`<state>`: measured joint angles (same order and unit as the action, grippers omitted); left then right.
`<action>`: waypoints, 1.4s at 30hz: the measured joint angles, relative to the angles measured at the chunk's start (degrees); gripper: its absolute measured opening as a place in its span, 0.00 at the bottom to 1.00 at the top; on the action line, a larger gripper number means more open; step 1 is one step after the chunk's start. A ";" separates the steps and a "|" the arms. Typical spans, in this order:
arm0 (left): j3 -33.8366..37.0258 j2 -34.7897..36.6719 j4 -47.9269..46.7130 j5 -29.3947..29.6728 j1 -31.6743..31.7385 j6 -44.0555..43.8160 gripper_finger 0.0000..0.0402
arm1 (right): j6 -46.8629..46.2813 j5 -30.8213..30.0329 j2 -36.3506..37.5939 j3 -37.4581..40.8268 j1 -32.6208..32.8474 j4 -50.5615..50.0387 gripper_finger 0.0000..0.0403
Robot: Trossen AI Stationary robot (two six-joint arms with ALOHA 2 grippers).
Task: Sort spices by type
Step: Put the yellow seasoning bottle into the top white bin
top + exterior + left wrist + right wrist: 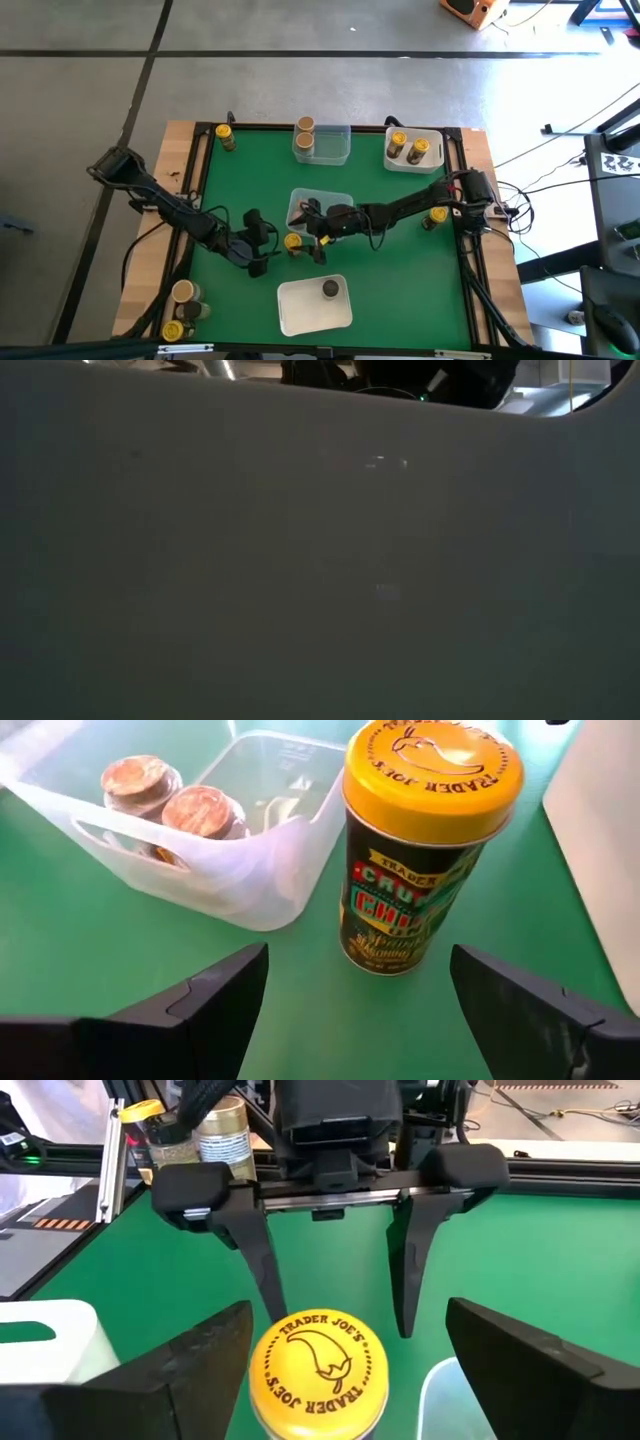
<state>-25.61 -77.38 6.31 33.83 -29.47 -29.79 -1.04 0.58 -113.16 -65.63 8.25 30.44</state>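
My right gripper takes hold of the spice jar by its body, below the yellow lid point(293, 241) point(318, 1370), next, to sort it with the other yellow-topped spices.
A spice jar with a yellow lid point(293, 241) stands upright on the green table, just near of a clear tray point(335, 197). That tray holds two brown-topped jars point(170, 800). My left gripper point(262, 248) comes in from the table's left and is open. Its fingers stand on either side of the jar point(425, 850) without touching it. My right gripper point(308, 236) faces it from the right, also open. The yellow lid point(318, 1370) sits low between its fingers, which stay clear of it. The left gripper point(335, 1315) shows just beyond the jar.
A white tray point(300, 315) at the near edge holds a dark-topped jar point(330, 289) and blocks the low view point(320, 560). Far trays hold tan-topped jars point(304, 133) and yellow-topped jars point(408, 148). Loose jars stand at far left point(228, 136), right point(437, 215) and near left point(183, 300).
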 joint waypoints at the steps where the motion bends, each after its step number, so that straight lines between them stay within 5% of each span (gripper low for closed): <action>1: 0.00 0.00 0.06 0.04 0.00 0.37 0.77 | 0.00 0.02 0.00 -0.01 0.00 -0.03 0.82; 22: 4.72 -0.02 9.73 2.88 1.80 1.78 0.77 | -0.45 0.54 -4.44 -0.11 0.09 6.53 0.82; 42: 4.79 -0.02 9.64 2.88 4.04 1.67 0.77 | -1.62 4.00 -4.22 -0.52 0.76 6.94 0.82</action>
<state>-20.82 -77.41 15.94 36.71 -25.43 -28.12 -2.66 4.58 -117.38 -66.15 9.02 37.39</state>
